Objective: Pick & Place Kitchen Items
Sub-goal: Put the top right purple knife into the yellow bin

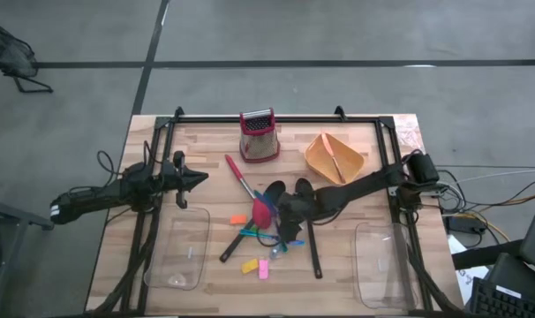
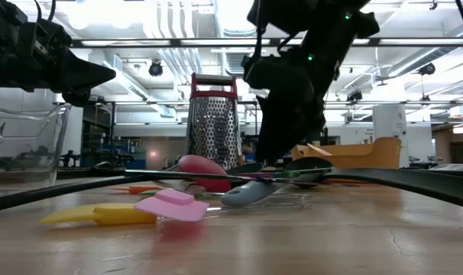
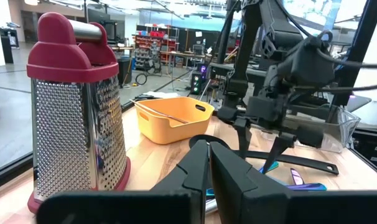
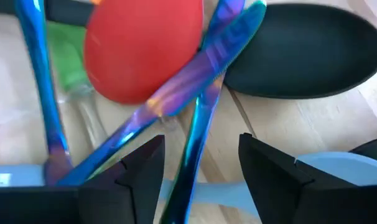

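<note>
I should next grab the shiny blue-purple knife with my right gripper, by its narrow handle (image 4: 191,163). Then I can put the knife in the orange bowl.
A heap of kitchen items lies at the table's middle. It holds a red-headed spoon (image 4: 145,43), a black spoon (image 4: 300,56), crossed shiny blue-purple knives (image 4: 195,93) and a green piece (image 4: 70,62). My right gripper (image 4: 198,174) hangs open just over the knives, slanting down, with one finger on either side of them and touching nothing; the high view shows this gripper (image 1: 285,223) over the heap. Orange (image 1: 239,218), yellow (image 1: 250,265) and pink (image 1: 264,270) pieces lie near the front. My left gripper (image 1: 195,179) waits shut and level at the left.
A red box grater (image 1: 259,135) stands at the far middle, with an orange bowl (image 1: 335,159) to its right. Clear containers sit at the near left (image 1: 181,249) and the near right (image 1: 384,263). A long black spoon handle (image 1: 313,252) runs toward the front edge.
</note>
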Robot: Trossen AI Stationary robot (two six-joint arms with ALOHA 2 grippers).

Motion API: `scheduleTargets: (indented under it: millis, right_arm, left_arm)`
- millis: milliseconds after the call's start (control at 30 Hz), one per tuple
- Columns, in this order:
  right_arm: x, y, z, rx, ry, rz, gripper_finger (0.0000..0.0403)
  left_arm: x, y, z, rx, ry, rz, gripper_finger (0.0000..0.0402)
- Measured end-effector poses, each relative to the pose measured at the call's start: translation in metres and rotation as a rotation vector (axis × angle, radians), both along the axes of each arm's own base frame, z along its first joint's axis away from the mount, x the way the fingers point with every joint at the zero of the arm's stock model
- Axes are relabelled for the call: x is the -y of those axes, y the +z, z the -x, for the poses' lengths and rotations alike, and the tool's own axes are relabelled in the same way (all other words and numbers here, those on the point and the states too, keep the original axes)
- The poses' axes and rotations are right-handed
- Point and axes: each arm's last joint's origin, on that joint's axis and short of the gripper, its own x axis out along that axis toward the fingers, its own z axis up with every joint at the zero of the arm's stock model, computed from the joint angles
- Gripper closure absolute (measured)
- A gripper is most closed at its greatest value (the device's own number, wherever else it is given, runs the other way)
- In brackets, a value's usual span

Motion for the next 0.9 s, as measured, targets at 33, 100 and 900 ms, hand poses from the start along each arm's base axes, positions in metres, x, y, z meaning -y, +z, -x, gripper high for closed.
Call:
scheduleTargets:
  millis: [33,100,900]
  right_arm:
    - [0.0,-0.001,0.0,-0.008,0.003,0.003,0.0208]
    - [-0.001,-0.003,-0.002,-0.009,0.006,0.005,0.0214]
    - [0.0,-0.027,0.007,0.045,-0.003,-0.014,0.0279]
  left_arm:
    - [0.0,0.0,0.0,0.0,0.0,0.0,0.0378]
    - [0.0,0.0,0.0,0.0,0.0,0.0,0.0378]
    - [0.0,0.0,0.0,-0.001,0.0,0.0,0.0378]
